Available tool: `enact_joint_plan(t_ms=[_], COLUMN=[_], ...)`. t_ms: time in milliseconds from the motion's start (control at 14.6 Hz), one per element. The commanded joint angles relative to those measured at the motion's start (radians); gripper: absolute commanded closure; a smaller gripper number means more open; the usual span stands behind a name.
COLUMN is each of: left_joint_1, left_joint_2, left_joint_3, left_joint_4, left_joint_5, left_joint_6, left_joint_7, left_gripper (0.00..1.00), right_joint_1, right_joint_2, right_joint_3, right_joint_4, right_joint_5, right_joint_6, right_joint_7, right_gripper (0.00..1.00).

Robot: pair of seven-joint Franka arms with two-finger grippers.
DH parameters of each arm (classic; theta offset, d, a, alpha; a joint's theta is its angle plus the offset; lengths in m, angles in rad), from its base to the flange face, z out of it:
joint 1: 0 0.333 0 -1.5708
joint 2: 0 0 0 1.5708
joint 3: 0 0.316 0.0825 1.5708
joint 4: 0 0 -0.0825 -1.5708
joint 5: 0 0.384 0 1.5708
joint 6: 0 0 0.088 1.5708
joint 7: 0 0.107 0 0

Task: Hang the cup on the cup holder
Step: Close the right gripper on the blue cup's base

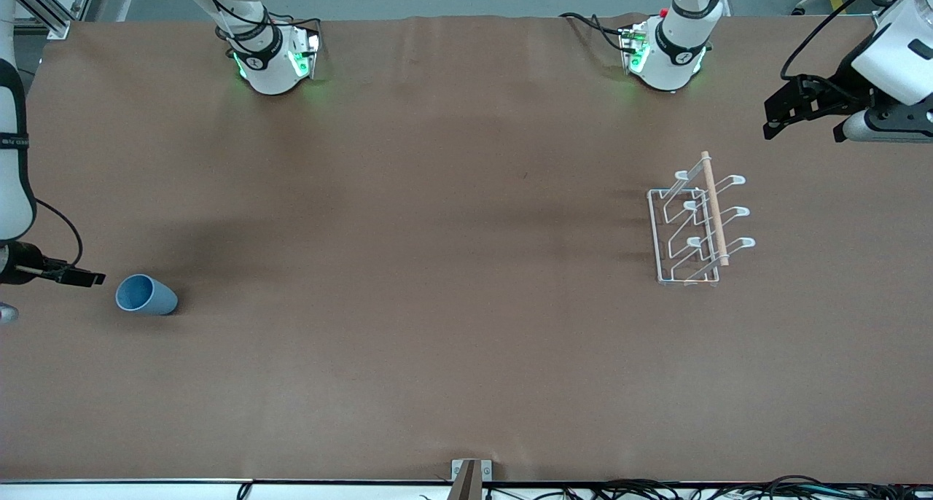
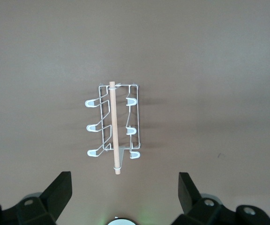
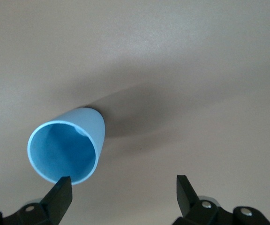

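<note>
The light-blue cup should hang on the white wire cup holder, so my right gripper will take the cup by its open rim next.
The light-blue cup stands upright on the brown table at the right arm's end, its open mouth turned up. In the right wrist view the cup lies just ahead of one finger; my right gripper is open and empty. The white wire cup holder with its wooden rod stands toward the left arm's end. My left gripper hangs open and empty over the table beside the holder. The left wrist view shows the holder ahead of the open left gripper.
The two arm bases stand along the table's edge farthest from the front camera. A small metal bracket and cables sit at the edge nearest the front camera. Bare brown table stretches between cup and holder.
</note>
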Motion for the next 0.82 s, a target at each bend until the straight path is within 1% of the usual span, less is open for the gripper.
enact_joint_plan(t_ms=[0, 206, 550, 618, 756], left_joint_1=[0.002, 0.003, 0.000, 0.000, -0.001], left_joint_2=[0.006, 0.012, 0.045, 0.061, 0.066], left_joint_3=[-0.002, -0.002, -0.002, -0.002, -0.002], left_joint_4=[0.026, 0.026, 0.038, 0.059, 0.066], left_joint_5=[0.000, 0.002, -0.006, -0.009, -0.009], left_joint_6=[-0.025, -0.025, -0.023, -0.023, -0.023], left_joint_7=[0.007, 0.006, 0.006, 0.006, 0.006], left_gripper=[0.00, 0.00, 0.00, 0.00, 0.00], right_joint_1=[-0.008, -0.008, -0.004, -0.004, -0.002], right_joint_2=[0.026, 0.069, 0.089, 0.097, 0.105], right_joint_3=[0.016, 0.017, 0.017, 0.017, 0.017], right_joint_4=[0.005, 0.005, 0.002, -0.001, -0.007], right_joint_5=[0.014, 0.033, 0.054, 0.063, 0.073], right_joint_6=[0.039, 0.091, 0.096, 0.099, 0.106], right_joint_7=[-0.015, -0.015, -0.015, -0.015, -0.015], right_gripper=[0.03, 0.05, 0.11, 0.13, 0.17])
